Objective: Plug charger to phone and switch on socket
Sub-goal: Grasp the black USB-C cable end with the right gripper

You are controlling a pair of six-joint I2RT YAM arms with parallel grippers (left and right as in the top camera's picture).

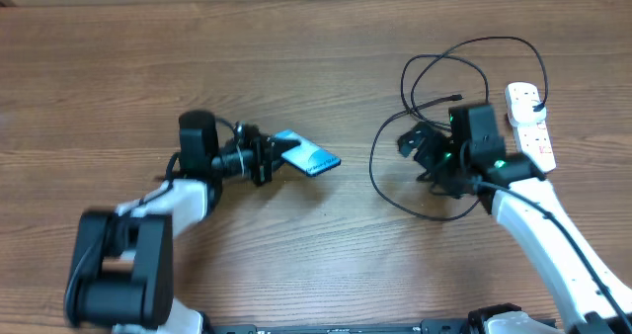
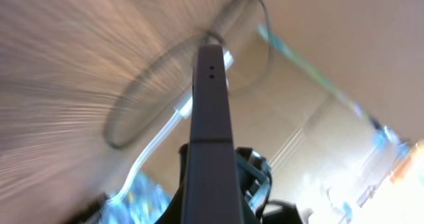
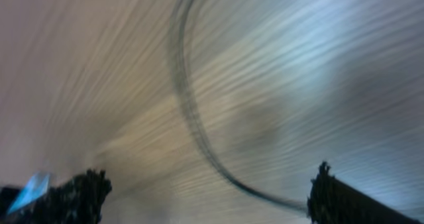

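I should next grab the charger's thin black cable just behind its connector end (image 1: 443, 101) with my right gripper, so the connector end can plug into the phone (image 1: 308, 154).
The phone (image 1: 308, 154), with its light-blue screen, is held off the table by my left gripper (image 1: 267, 157), which is shut on its left end. In the left wrist view the phone's dark edge (image 2: 211, 138) runs up the middle. The charger's thin black cable (image 1: 434, 77) loops over the table at the right, with its black plug in the socket (image 1: 529, 125), a white power strip at the far right. My right gripper (image 1: 420, 144) is open and empty over the cable's lower loop. The blurred cable (image 3: 192, 124) curves between its fingers. The connector tip is visible just above the right gripper in the top view.
The socket's white cord runs under the right arm (image 1: 538, 210). The left arm's body (image 1: 123, 260) fills the lower left. The wooden table (image 1: 296, 67) stretches across the back.
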